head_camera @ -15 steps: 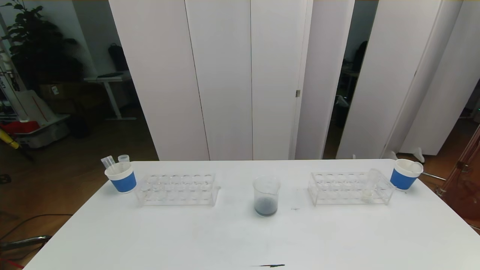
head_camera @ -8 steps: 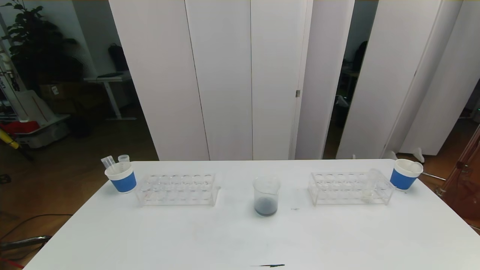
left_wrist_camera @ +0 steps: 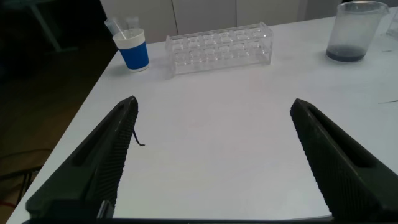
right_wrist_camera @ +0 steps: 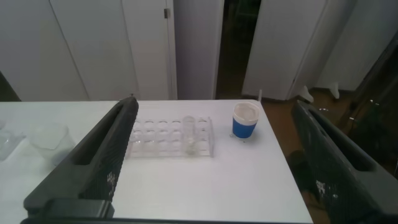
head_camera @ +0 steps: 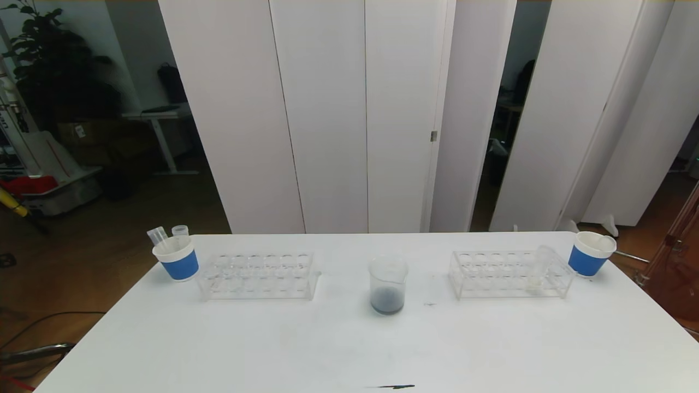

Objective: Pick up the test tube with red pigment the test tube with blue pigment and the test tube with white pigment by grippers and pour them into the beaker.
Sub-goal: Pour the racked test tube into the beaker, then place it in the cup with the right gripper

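Observation:
I need to use my right gripper next to grab the test tube with white pigment by the upper end standing above the rack [head_camera: 544,254] [right_wrist_camera: 189,124], because the rack's plates are around the rest of the test tube.
The beaker [head_camera: 387,286] stands mid-table with dark grey-blue liquid at its bottom; it also shows in the left wrist view [left_wrist_camera: 354,31]. The test tube with white pigment [head_camera: 540,265] leans in the right clear rack [head_camera: 510,275], a faint whitish trace at its bottom [right_wrist_camera: 189,134]. No tube shows red or blue pigment; those two test tubes are out of view. My left gripper [left_wrist_camera: 214,102] hangs open and empty over the table's near left part. My right gripper [right_wrist_camera: 214,102] is open and empty, well short of the right rack. Neither arm appears in the head view.
An empty clear rack [head_camera: 256,275] stands left of the beaker. A blue paper cup [head_camera: 177,261] at the far left holds two clear tubes [head_camera: 158,236]. Another blue cup [head_camera: 590,255] sits by the table's right edge. A small dark mark [head_camera: 396,387] lies at the near edge.

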